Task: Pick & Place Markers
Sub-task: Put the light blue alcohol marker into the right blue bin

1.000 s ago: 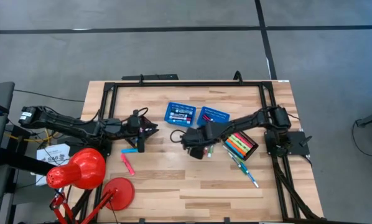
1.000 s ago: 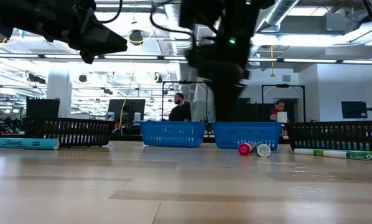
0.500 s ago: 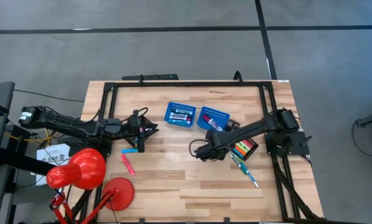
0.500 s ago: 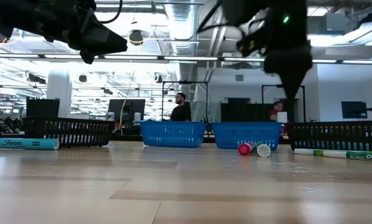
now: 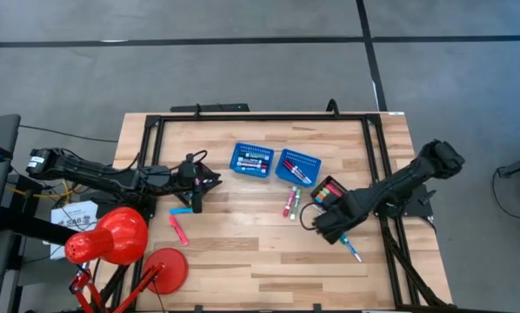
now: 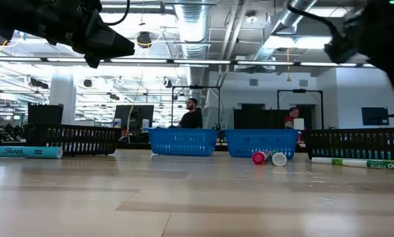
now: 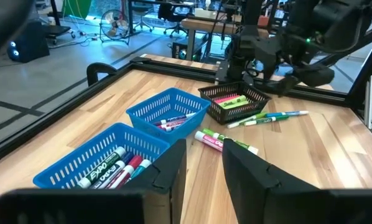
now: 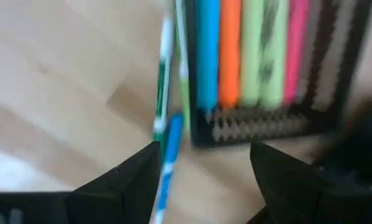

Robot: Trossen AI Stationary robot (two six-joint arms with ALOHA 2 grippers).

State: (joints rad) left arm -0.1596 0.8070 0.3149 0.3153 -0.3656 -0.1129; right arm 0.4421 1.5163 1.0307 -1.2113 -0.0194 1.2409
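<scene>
My right gripper grabs the blue marker by its blue cap [image 8: 173,135] next, to place the marker in the blue basket.
Markers lie in two blue baskets [image 5: 252,159] [image 5: 298,165] and in a black tray [image 8: 267,68], where blue, orange, green and pink ones lie side by side. Two loose markers [image 5: 290,202] lie before the baskets. Green and blue ones [image 8: 166,134] lie beside the tray. A light blue marker [image 5: 183,210] and a pink one [image 5: 179,229] lie at the left. My right gripper [image 8: 204,180] hangs open, pointing down, over the tray's near end and the loose markers. My left gripper [image 7: 204,171] waits open and level at the left, holding nothing.
A red desk lamp [image 5: 112,236] stands at the near left corner. A black frame [image 5: 260,116] runs round the table's far and side edges. A second black tray [image 6: 72,139] stands at the left. Bare wood lies along the near edge in the middle.
My right gripper has swung from beside the blue baskets in the middle toward the table's right and near edge, rolling at the wrist, and now hangs over the black tray's near end. The two markers before the baskets, covered by the arm earlier, now show.
</scene>
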